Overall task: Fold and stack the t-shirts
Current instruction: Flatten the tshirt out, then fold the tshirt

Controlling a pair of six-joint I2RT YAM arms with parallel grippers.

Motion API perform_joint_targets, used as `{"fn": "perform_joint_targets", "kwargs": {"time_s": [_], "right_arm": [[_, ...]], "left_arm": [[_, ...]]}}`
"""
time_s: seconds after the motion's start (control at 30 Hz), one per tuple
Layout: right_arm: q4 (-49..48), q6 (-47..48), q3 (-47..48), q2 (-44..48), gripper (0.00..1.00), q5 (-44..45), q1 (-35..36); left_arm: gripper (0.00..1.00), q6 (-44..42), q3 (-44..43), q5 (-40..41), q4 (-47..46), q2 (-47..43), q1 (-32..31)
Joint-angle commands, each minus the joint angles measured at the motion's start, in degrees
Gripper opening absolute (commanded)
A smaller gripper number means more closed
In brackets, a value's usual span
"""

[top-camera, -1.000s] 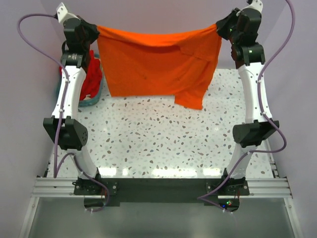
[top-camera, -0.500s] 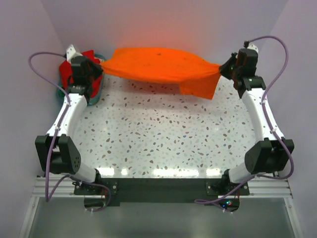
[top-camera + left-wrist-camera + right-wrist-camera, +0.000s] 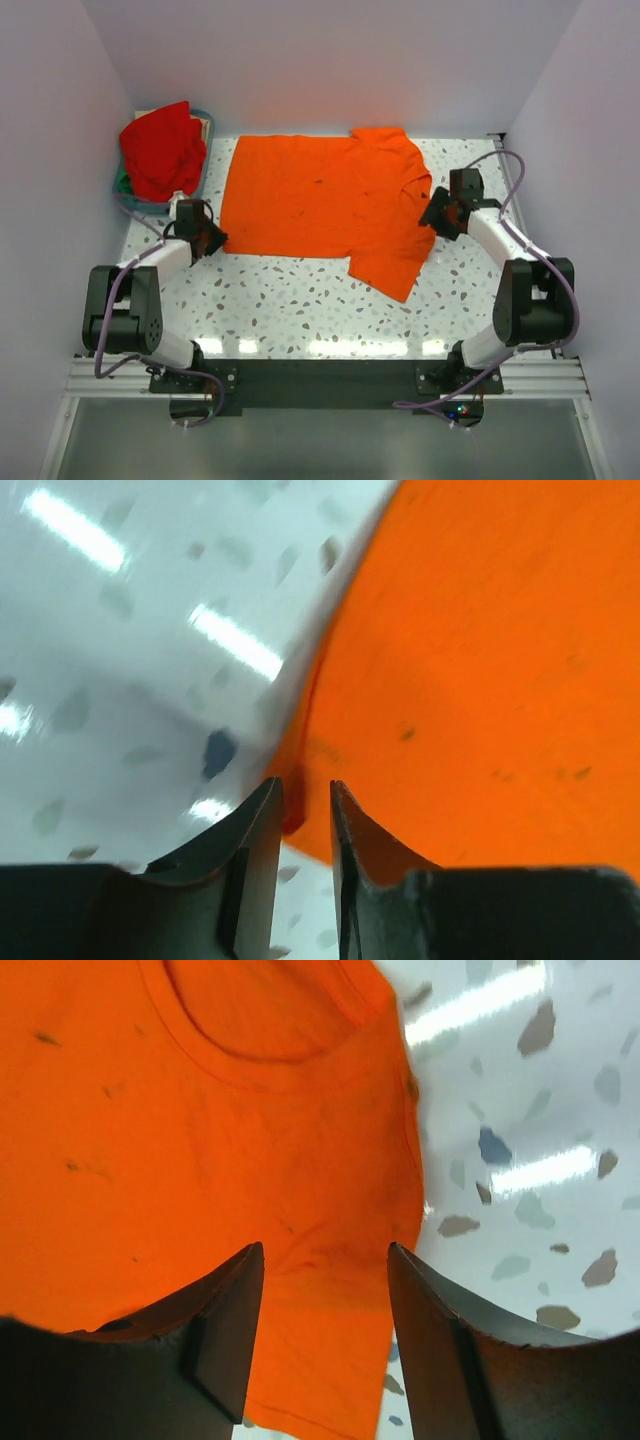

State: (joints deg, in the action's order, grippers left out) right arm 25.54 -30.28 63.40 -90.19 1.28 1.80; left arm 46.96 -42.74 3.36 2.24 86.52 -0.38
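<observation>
My right gripper should next grip the orange t-shirt's near sleeve close to its open end. Then it can fold the orange t-shirt's near side inward.
An orange t-shirt lies spread flat on the speckled table, one sleeve pointing toward the near edge. My left gripper sits low at the shirt's near-left corner. In the left wrist view its jaws stand a little apart, and the hem corner of the shirt lies loose at their tips. My right gripper is at the shirt's right side. In the right wrist view it is open wide over the orange cloth near the collar, gripping nothing.
A basket at the back left holds a bundled red shirt. Bare speckled table lies between the orange shirt and the arm bases. Walls close in the left, right and back.
The shirt hung stretched between both shut grippers. Both arms came down and back toward the near side, laying it flat, and both grippers have opened and let go.
</observation>
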Motion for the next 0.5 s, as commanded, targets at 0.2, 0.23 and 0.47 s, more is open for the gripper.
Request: {"fn": "perform_joint_targets", "kwargs": {"time_s": [0.2,0.23,0.47], "right_arm": [[-2.42,-2.85,-19.61,17.06,0.57,-4.09,0.83],[-2.60,-3.37,-22.15,19.07,0.57,-4.61,1.09],[-3.30,-6.80,-27.71,23.30,0.57,-0.24,8.73]], "left_arm": [[0.48,5.42,12.94,8.32,4.08,-14.17,0.38],[0.49,5.42,13.21,9.47,4.17,-14.71,0.38],[0.50,5.60,9.97,8.86,2.60,-11.30,0.38]]}}
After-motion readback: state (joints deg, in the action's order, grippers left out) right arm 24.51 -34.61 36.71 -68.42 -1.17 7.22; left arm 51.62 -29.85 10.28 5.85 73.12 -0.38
